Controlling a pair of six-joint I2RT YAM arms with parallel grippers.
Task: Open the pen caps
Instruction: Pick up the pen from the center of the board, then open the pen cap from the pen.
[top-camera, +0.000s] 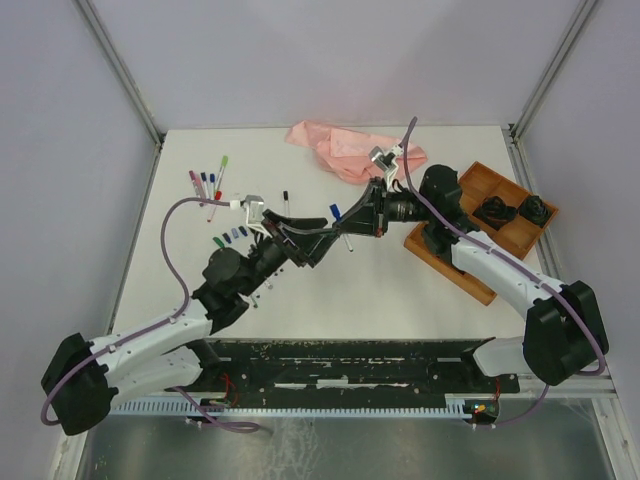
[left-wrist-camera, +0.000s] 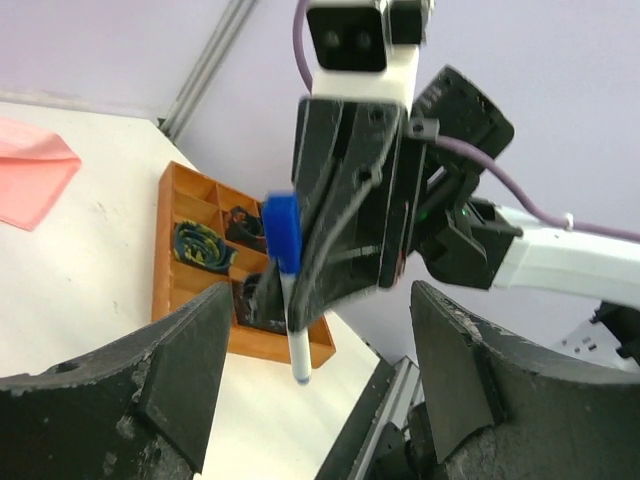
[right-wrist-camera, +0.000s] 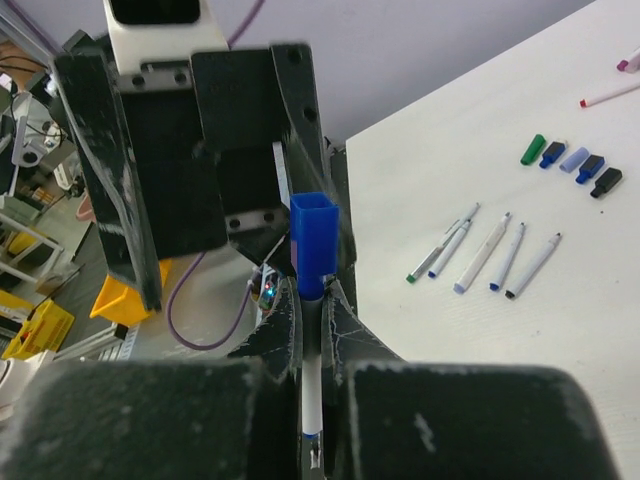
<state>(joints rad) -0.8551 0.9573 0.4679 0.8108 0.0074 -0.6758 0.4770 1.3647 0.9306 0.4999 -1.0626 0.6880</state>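
Note:
My left gripper should next grab the blue cap (top-camera: 336, 212) sticking out past my right gripper to open the pen, leaving the pen's white body held there.
My right gripper (right-wrist-camera: 312, 310) is shut on the white barrel (right-wrist-camera: 312, 400) of a pen whose blue cap (right-wrist-camera: 314, 232) is on and sticks out past the fingertips. In the top view that cap (top-camera: 336, 212) hangs above the table's middle, where the two grippers meet. My left gripper (left-wrist-camera: 320, 330) stands open facing the pen (left-wrist-camera: 297, 350), its fingers wide on either side and touching nothing. Several loose pen caps (right-wrist-camera: 574, 158), green, blue and dark, lie in a row on the table, also seen at the left of the top view (top-camera: 232, 235).
Several uncapped pens (right-wrist-camera: 490, 255) lie side by side near the loose caps. Capped pens (top-camera: 208, 185) sit at the far left. A wooden tray (top-camera: 470, 270) with black items stands at the right, and a pink bag (top-camera: 335, 150) lies at the back.

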